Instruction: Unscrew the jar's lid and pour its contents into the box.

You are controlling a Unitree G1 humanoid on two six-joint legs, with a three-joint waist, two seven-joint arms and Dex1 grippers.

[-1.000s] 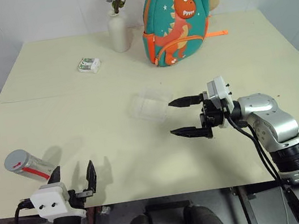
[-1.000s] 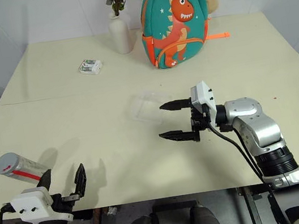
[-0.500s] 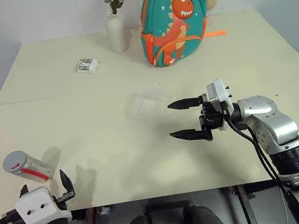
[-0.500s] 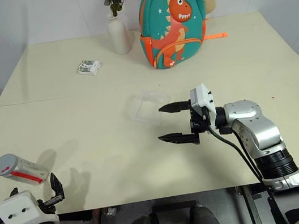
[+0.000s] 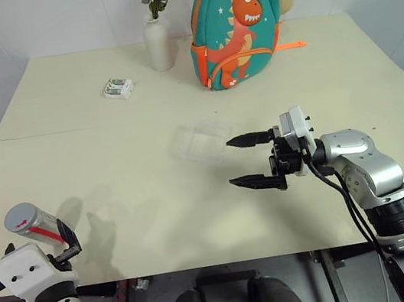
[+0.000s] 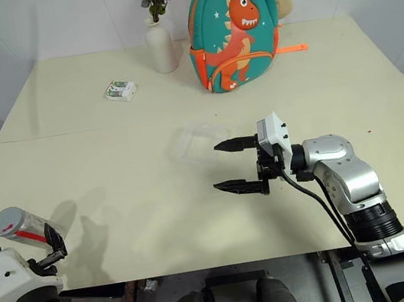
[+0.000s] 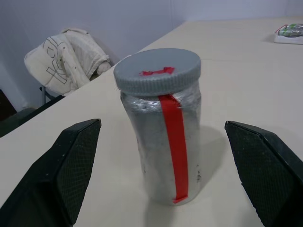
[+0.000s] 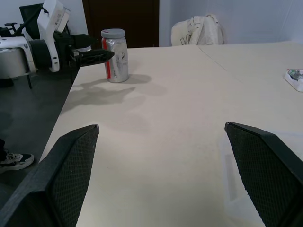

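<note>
The jar's silvery side is beyond my fingers, so they would miss it if I closed now. My left gripper needs to move toward the jar's side first and then close.
The jar stands upright near the table's front left corner, its wall silvery and cloudy with a red tape stripe down the side. The grey lid, with a red mark on top, is screwed on. The contents are hidden behind the lid and cloudy wall. My left gripper is open just in front of the jar, level with it, its fingers apart from it on either side. The clear box lies mid-table. My right gripper hovers open and empty just right of the box, pointing left.
A white vase with flowers and a teal dinosaur backpack stand at the table's back. A small white-and-green packet lies at the back left. A chair with a draped cloth stands off the table's left side.
My left gripper has swung left along the table's front edge and turned toward the jar, which now stands in line with its open fingers. The right arm has stayed still.
</note>
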